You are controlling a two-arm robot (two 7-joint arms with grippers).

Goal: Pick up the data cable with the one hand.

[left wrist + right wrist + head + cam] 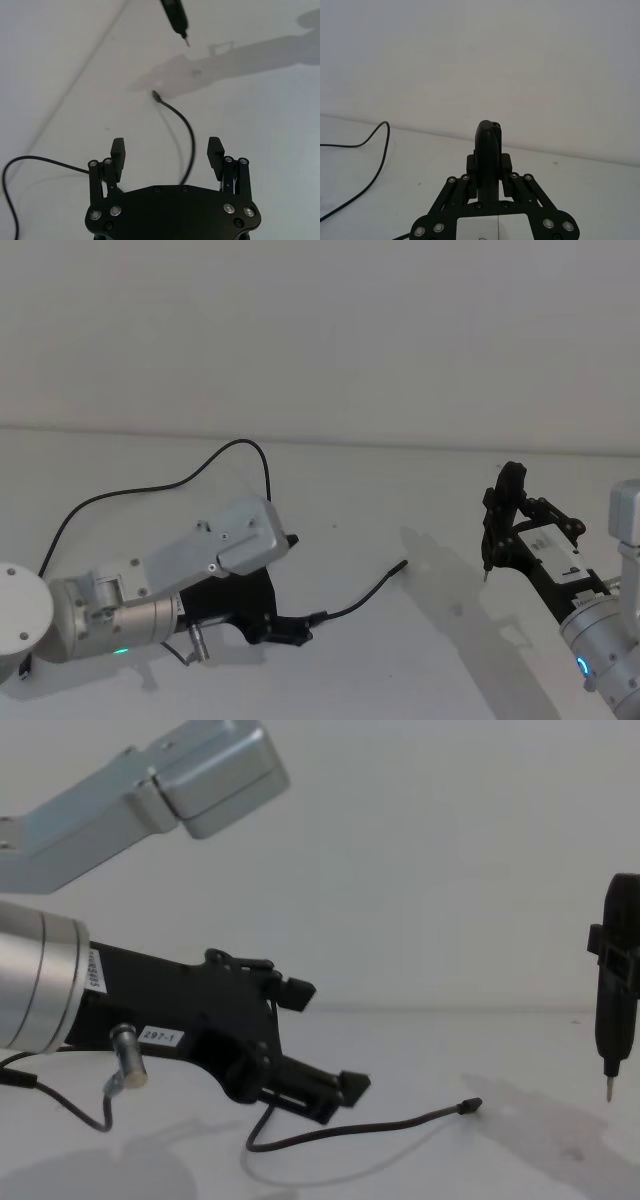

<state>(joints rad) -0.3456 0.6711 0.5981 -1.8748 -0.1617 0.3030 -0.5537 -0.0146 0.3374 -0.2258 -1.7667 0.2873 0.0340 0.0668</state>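
Note:
Next, I need to grab the data cable with my left gripper just behind its plug [418,1122]. The cable arches off the table there, while its long loop trails slack.
The data cable [365,598] is a thin black cord lying on the white table, ending in a small plug [402,564]. My left gripper [296,586], the black one hand with the "297-1" label [161,1036], hangs low over the cable's plug end with its jaws open. In the left wrist view the cable [190,137] runs between the two fingers [118,148], and the plug [156,94] lies ahead of them. From the chest the cable [370,1127] rests on the table just below the lower finger. My right gripper [518,532] stays at the right, shut on a dark pointed tool [506,502].
The cable's long loop [240,445] curves back toward the wall and off to the left. The tool's thin metal tip [609,1092] hangs above the table to the right of the plug [466,1105]. A short wire with a silver connector [127,1058] dangles from my left wrist.

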